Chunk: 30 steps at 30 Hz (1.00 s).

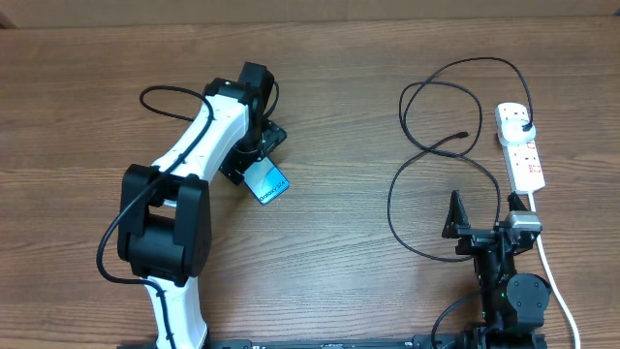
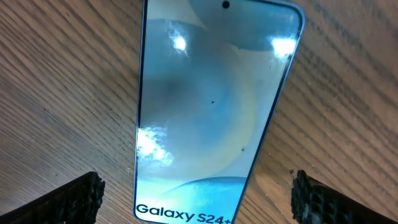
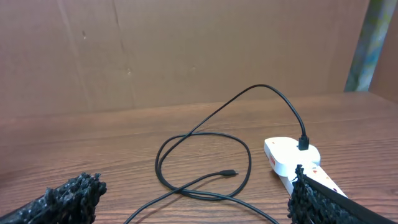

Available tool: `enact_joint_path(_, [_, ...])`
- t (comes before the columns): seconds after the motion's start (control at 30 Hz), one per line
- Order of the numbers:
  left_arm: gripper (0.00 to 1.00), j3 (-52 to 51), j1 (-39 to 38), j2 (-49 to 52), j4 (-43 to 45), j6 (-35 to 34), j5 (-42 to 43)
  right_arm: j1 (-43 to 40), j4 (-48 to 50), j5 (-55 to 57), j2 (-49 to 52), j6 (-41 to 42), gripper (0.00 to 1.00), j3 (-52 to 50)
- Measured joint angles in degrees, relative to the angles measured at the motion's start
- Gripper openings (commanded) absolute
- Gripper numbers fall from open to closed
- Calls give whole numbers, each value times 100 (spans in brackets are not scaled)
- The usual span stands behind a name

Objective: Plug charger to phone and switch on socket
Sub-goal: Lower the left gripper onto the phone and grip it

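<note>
My left gripper's fingers are above the phone, so it is too early to close on the phone's text end (image 1: 270,188) (image 2: 188,200). The left gripper lowers first.
The phone (image 1: 268,183) lies flat on the wooden table, with a light blue screen and "Galaxy S24+" text; it fills the left wrist view (image 2: 205,106). My left gripper (image 1: 253,158) (image 2: 196,202) is open over the phone's text end, with a finger on each side, apart from its edges. The charger (image 1: 423,147) is a thin black looping cable on the right. Its connector tip (image 1: 466,135) (image 3: 231,173) lies free on the table. Its black plug (image 1: 523,122) (image 3: 303,143) sits in the white socket (image 1: 521,150) (image 3: 287,157). My right gripper (image 1: 483,221) (image 3: 193,200) is open and empty, near the cable loops.
The socket's thick white cord (image 1: 548,264) runs toward the front edge beside the right arm. A brown cardboard wall (image 3: 186,50) stands behind the table. The left arm's own black cable (image 1: 160,97) loops above the table at the left.
</note>
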Motion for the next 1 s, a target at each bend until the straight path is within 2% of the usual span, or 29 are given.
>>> enact_joint_path(0.23, [100, -46, -4, 116, 66, 0, 0, 0, 2, -2, 0, 0, 100, 0])
enact_joint_path(0.57, [99, -382, -81, 142, 629, -13, -2, 0, 2, 0, 0, 0, 100, 0])
enact_joint_path(1.0, [98, -1034, -81, -48, 1327, -389, -116, 0, 2, 0, 0, -2, 100, 0])
